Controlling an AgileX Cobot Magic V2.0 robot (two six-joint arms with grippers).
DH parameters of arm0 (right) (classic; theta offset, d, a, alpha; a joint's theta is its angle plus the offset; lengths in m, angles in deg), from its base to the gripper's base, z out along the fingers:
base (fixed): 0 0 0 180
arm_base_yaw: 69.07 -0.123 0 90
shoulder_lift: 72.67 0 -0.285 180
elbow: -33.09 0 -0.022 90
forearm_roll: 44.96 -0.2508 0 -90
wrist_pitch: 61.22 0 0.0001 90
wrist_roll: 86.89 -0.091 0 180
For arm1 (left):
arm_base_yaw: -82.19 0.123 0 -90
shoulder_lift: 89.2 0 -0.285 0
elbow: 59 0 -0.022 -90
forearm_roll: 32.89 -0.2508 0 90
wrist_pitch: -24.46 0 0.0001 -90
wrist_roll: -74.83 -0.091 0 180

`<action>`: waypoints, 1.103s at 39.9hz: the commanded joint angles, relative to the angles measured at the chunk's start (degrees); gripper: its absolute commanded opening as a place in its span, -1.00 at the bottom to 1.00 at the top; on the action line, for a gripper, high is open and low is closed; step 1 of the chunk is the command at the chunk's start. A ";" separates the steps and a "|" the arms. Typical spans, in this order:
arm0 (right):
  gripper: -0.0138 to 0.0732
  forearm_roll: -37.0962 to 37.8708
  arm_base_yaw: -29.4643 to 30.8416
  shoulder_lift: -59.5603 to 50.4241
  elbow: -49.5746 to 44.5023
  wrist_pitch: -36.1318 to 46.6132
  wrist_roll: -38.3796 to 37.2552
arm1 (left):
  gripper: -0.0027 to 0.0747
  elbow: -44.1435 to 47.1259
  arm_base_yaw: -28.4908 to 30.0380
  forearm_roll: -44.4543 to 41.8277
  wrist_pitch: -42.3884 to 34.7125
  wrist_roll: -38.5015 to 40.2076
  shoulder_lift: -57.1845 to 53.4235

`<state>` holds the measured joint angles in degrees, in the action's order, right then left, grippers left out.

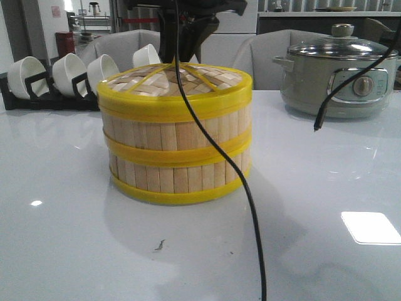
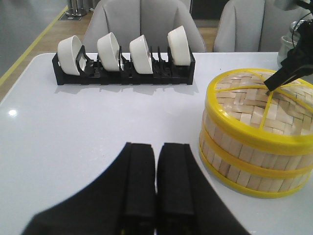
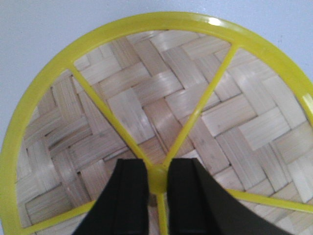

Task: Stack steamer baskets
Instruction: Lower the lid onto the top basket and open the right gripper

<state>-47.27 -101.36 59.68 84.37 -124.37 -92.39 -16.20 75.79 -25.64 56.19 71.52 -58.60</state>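
Note:
I should let go of the lid with my right gripper. The upper basket (image 1: pixel 175 135) sits squarely on the lower basket (image 1: pixel 178 177) under the lid, so the lid would stay in place.
Two steamer baskets stand stacked in the middle of the table, the upper basket (image 1: pixel 175 135) on the lower basket (image 1: pixel 178 177). A woven lid (image 1: pixel 175 83) with a yellow rim sits on top. The stack also shows in the left wrist view, upper basket (image 2: pixel 244 143) over lower basket (image 2: pixel 254 175). My right gripper (image 3: pixel 157 169) stands over the lid (image 3: pixel 146 98), shut on its yellow knob (image 3: pixel 157 180); it also shows in the left wrist view (image 2: pixel 270 89). My left gripper (image 2: pixel 156 147) is shut and empty, above bare table beside the stack.
A black rack of white bowls (image 1: pixel 62 75) stands at the back left, also in the left wrist view (image 2: pixel 122 54). A grey electric pot (image 1: pixel 338 69) stands at the back right. A black cable (image 1: pixel 250 207) hangs before the front camera. Chairs stand behind the table.

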 commanded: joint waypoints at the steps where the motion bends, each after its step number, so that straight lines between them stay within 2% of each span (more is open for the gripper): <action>1: -0.36 0.53 0.02 -3.05 1.77 2.80 0.64 | -0.70 -1.53 -0.32 0.30 -4.86 0.37 0.43; 6: 0.08 0.53 0.02 -3.33 1.77 2.79 0.59 | -0.70 -1.53 -0.32 0.30 -4.86 0.37 0.43; 9: 0.19 0.59 0.02 -3.71 1.77 3.00 0.59 | -0.70 -1.53 -0.32 0.30 -4.86 0.37 0.43; 31: 0.18 6.11 2.22 -13.65 0.23 9.80 0.59 | -0.70 -1.53 -0.32 0.30 -4.86 0.37 0.43; 38: 0.15 6.11 5.59 -22.40 -8.12 14.50 0.59 | -0.70 -1.53 -0.32 0.30 -4.86 0.37 0.43; 44: 0.05 6.11 9.93 -32.01 -20.47 20.66 0.59 | -0.70 -1.53 -0.32 0.30 -4.86 0.37 0.43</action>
<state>-42.20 -93.52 35.43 67.72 -110.78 -92.39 -16.20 75.79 -25.64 56.19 71.52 -58.60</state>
